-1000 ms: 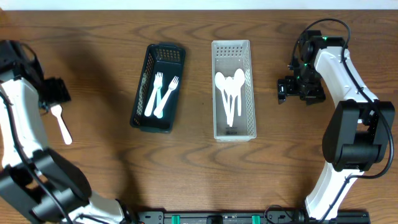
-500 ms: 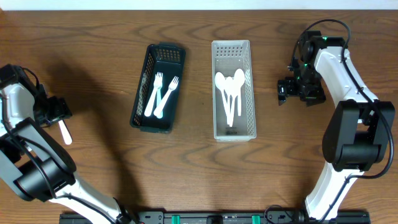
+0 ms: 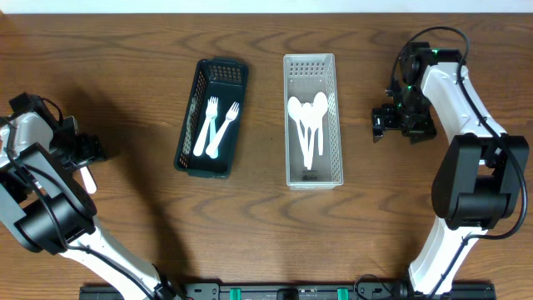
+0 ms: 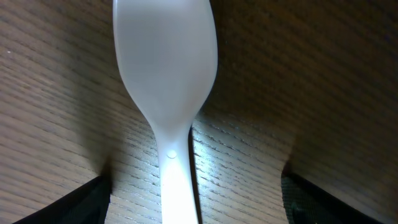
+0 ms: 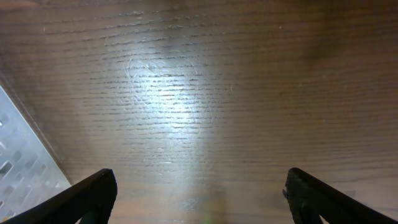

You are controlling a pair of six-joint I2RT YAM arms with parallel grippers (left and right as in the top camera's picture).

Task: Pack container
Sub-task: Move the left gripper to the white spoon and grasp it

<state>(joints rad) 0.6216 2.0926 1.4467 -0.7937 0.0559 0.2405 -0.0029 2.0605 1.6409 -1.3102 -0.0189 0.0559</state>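
The left gripper will close on the white spoon now, because both of its fingers meet their shadows on the table on either side of the white spoon's handle (image 3: 87,180) (image 4: 177,183).
A white plastic spoon (image 4: 166,68) lies on the table at the far left; only its handle end (image 3: 87,181) shows in the overhead view. My left gripper (image 3: 86,153) is low over it and open, with one finger on each side of the handle (image 4: 198,202) and not touching it. A black basket (image 3: 185,133) holds white forks (image 3: 213,125). A light grey tray (image 3: 337,142) holds several white spoons (image 3: 308,121). My right gripper (image 3: 376,123) is open and empty over bare wood (image 5: 199,193), right of the light grey tray.
The light grey tray's corner (image 5: 25,162) shows at the left edge of the right wrist view. The two containers stand side by side in the middle of the wooden table. The table's far edge runs along the top of the overhead view.
My left gripper has moved down over the spoon, covering most of it. The right arm has not moved.
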